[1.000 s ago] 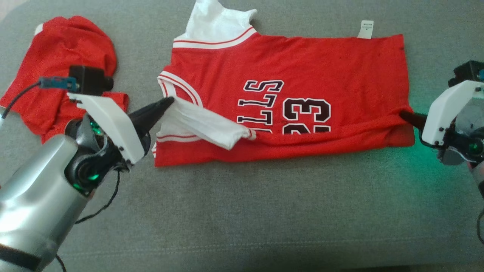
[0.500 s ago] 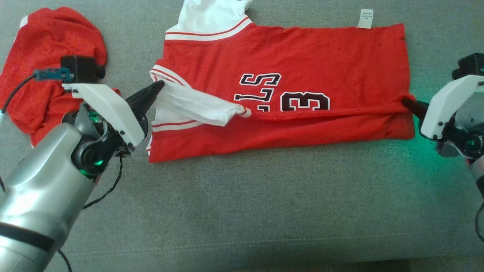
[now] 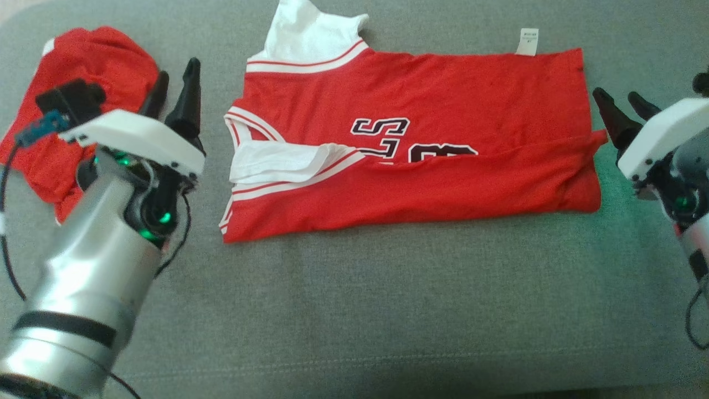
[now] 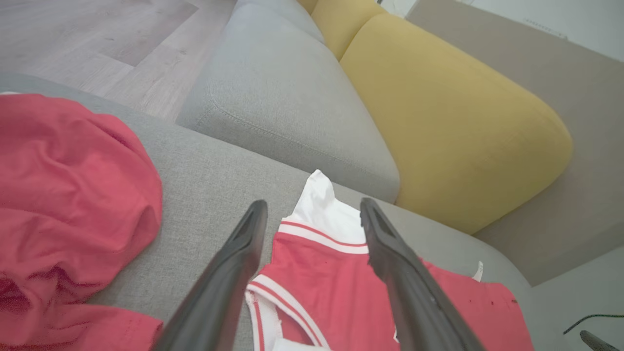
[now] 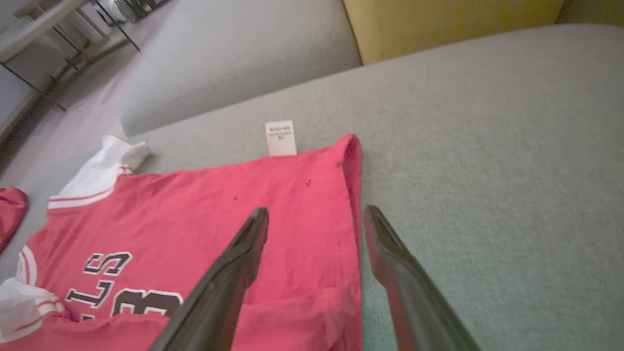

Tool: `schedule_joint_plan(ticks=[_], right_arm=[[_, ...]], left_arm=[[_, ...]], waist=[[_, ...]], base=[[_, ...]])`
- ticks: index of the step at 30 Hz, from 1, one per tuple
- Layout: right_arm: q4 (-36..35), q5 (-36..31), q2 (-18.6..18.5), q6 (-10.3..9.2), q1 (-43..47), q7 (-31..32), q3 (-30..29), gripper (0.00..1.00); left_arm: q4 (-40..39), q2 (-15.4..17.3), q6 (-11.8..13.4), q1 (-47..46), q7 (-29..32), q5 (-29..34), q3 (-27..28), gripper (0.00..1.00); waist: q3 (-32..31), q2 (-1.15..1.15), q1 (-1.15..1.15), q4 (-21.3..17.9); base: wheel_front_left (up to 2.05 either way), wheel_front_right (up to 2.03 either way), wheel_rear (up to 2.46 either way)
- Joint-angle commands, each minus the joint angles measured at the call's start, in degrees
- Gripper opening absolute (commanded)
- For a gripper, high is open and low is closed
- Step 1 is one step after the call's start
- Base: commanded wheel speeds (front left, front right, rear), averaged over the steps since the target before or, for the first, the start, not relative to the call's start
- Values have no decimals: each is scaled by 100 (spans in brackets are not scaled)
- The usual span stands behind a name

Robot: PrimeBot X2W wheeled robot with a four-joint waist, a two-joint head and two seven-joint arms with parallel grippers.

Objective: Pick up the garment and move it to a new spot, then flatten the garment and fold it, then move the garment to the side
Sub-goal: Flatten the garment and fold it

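I will next use my left gripper to pinch the jersey by its white peaked corner (image 3: 291, 8), because that corner stands up and the jersey's red body (image 3: 465, 93) lies flat on the cushion.
A red basketball jersey (image 3: 421, 105) with white trim and black lettering lies flat across the grey cushion (image 3: 354, 310), its near long edge folded up over the numbers. Its white sleeve (image 3: 277, 162) rests on the fold at the left end. My left gripper (image 3: 176, 75) stands open beside the jersey's left end, apart from the cloth, with nothing between its fingers (image 4: 229, 273). My right gripper (image 3: 616, 100) is open just off the jersey's right edge (image 5: 353, 195), empty as well. A white label (image 5: 280, 138) sticks out at the far edge.
A second red garment (image 3: 83, 94) lies crumpled at the far left, partly under my left arm. Behind the cushion sit a grey cushion (image 4: 273, 97) and a yellow one (image 4: 448, 112). Wooden floor (image 4: 87, 39) shows beyond the left end.
Both grippers have let go of the jersey's near edge and opened, leaving it folded over the lettering. The left gripper swung away to the left, the right lifted back off the corner.
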Motion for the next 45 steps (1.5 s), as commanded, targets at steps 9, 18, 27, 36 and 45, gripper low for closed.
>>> schedule_joint_plan(ticks=[9, 18, 27, 36, 45], right_arm=[[-877, -18, -23, 43, 1069, -1988, -309, 100], [-1326, -1333, 313, 43, 2046, -2759, -688, 100], [-1931, -2662, 1302, 43, 2878, -2792, -1638, 100], [-2365, -3244, 1747, 43, 3150, -2718, -1949, 100], [-2769, -3412, 1867, 43, 3213, -2466, -2058, 100]], left_arm=[[-1339, -654, 176, 1357, -221, 1440, 1971, 100], [-2306, -1350, -194, 2960, -223, 3136, 2781, 100], [-2217, -1450, -319, 3514, -223, 4005, 2850, 100], [-1483, -1457, 21, 3298, -223, 4257, 2745, 100], [-51, -1453, 734, 2649, -223, 4470, 2887, 100]], waist=[[-511, 0, 0, 178], [-802, 0, 0, 153], [-758, 0, 0, -26], [-666, 0, 0, -301], [-523, 0, 0, -648]], base=[[0, 0, 0], [0, 0, 0], [0, 0, 0], [0, 0, 0], [0, 0, 0]])
